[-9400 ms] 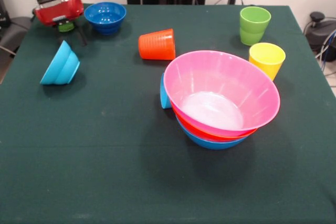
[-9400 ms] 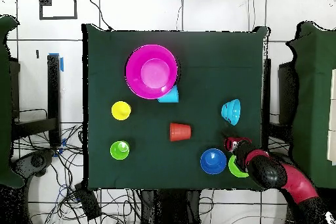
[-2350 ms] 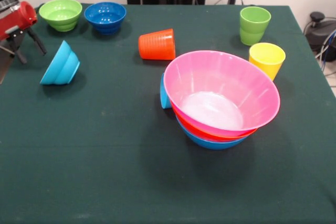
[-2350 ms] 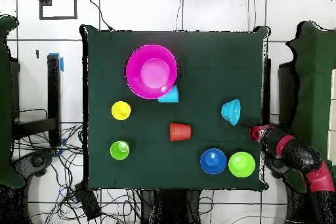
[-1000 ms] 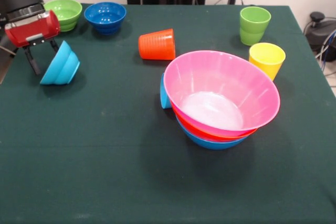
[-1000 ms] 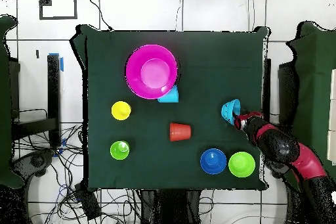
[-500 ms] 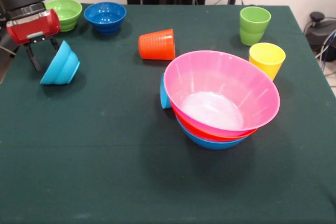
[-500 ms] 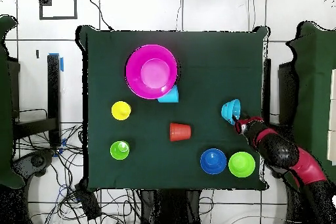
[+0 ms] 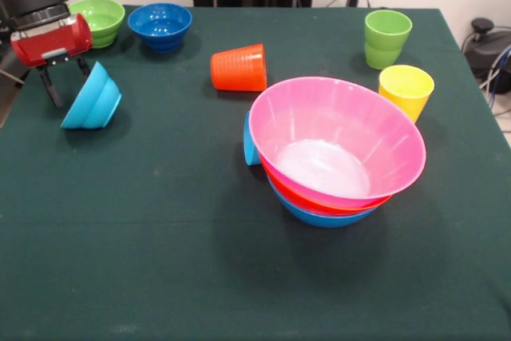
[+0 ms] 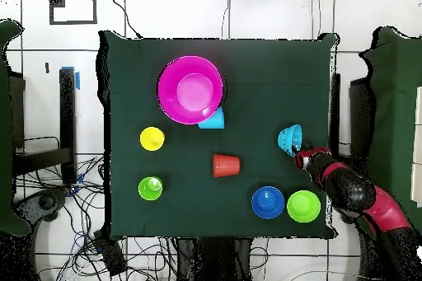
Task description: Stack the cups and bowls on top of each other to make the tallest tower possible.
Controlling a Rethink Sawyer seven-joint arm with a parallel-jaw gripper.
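Note:
My gripper needs to add the small light blue bowl to the stacked tower (image 9: 331, 157), so it should grab the bowl's rim next.
The tower (image 9: 339, 137) is a wide pink bowl nested on an orange bowl (image 9: 319, 204) and a blue bowl (image 9: 323, 217); it also shows in the overhead view (image 10: 190, 89). A light blue cup (image 9: 251, 143) lies against it. An orange cup (image 9: 239, 68) lies on its side. Green (image 9: 387, 37) and yellow (image 9: 406, 89) cups stand upright. My gripper (image 9: 65, 79) is open, low beside the tipped light blue small bowl (image 9: 92, 100), its fingers (image 9: 49, 89) by the bowl's upper edge. Small green (image 9: 97, 21) and dark blue (image 9: 160, 25) bowls stand behind.
The dark green table (image 9: 160, 237) ends just left of the gripper. In the overhead view the arm (image 10: 354, 195) reaches in over the table's right edge, close to the green bowl (image 10: 303, 206) and the light blue bowl (image 10: 289, 139).
The gripper left the green bowl standing by the dark blue one, swung to the table's edge, then came in beside the light blue bowl. In the last half second it hardly moved.

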